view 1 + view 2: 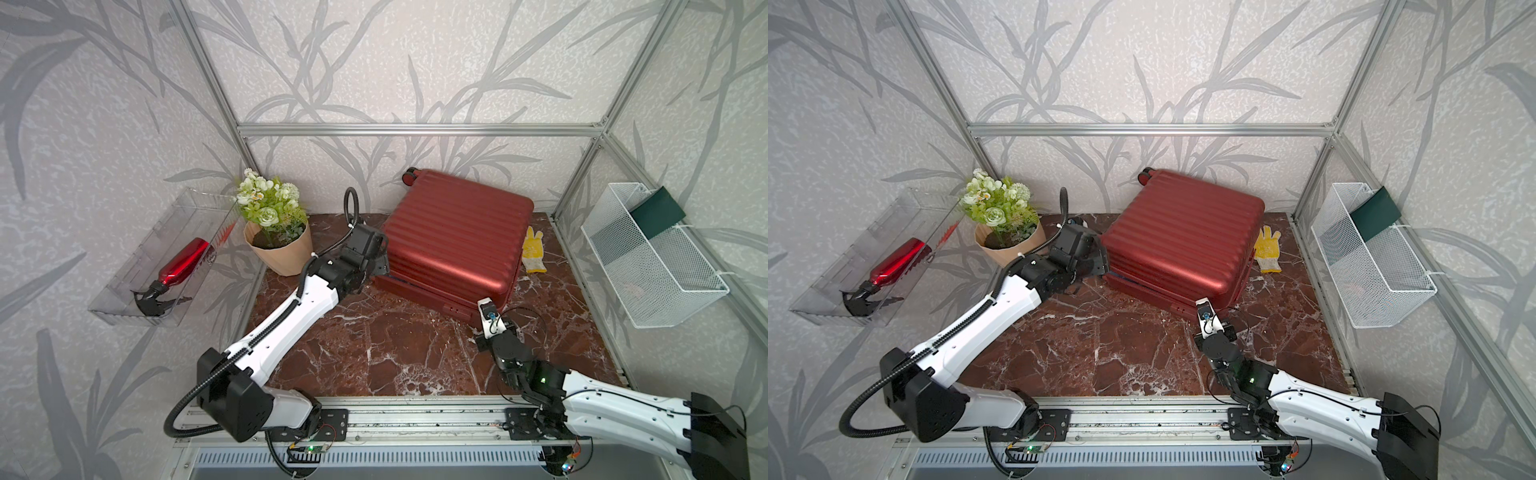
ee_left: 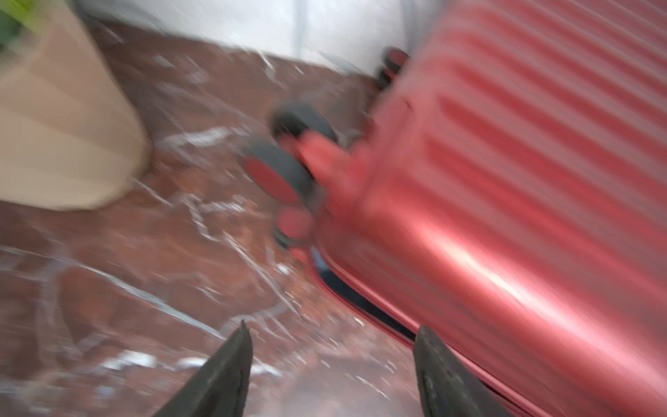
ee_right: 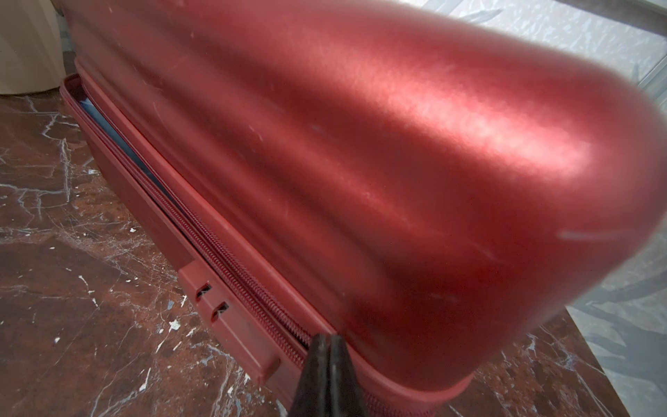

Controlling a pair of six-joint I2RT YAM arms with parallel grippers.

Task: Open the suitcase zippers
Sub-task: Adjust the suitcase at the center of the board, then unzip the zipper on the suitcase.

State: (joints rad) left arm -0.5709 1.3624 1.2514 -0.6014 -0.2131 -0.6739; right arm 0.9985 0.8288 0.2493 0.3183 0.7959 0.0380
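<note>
My left gripper grabs the suitcase [image 1: 453,232] by its parted table-side rim near the wheels next, to turn the suitcase and open the zippers.
The dark-red ribbed suitcase [image 1: 453,232] [image 1: 1179,232] lies flat at the back of the marble table. My left gripper [image 1: 380,266] [image 2: 332,326] is open beside its front-left corner, near the wheels [image 2: 278,173], with only table between the fingers; this view is blurred. My right gripper [image 1: 483,302] [image 3: 326,337] is shut, its tips resting on the zippers [image 3: 231,249] near the front-right corner. No pull shows between the tips. Along the front seam the track is parted, and pale blue lining [image 3: 108,119] shows in the gap.
A paper-wrapped flower pot [image 1: 278,245] stands just left of the left gripper. A yellow glove [image 1: 533,249] lies right of the suitcase. A white wire basket [image 1: 652,257] hangs on the right wall. A clear tray holding a red bottle [image 1: 183,262] hangs on the left wall.
</note>
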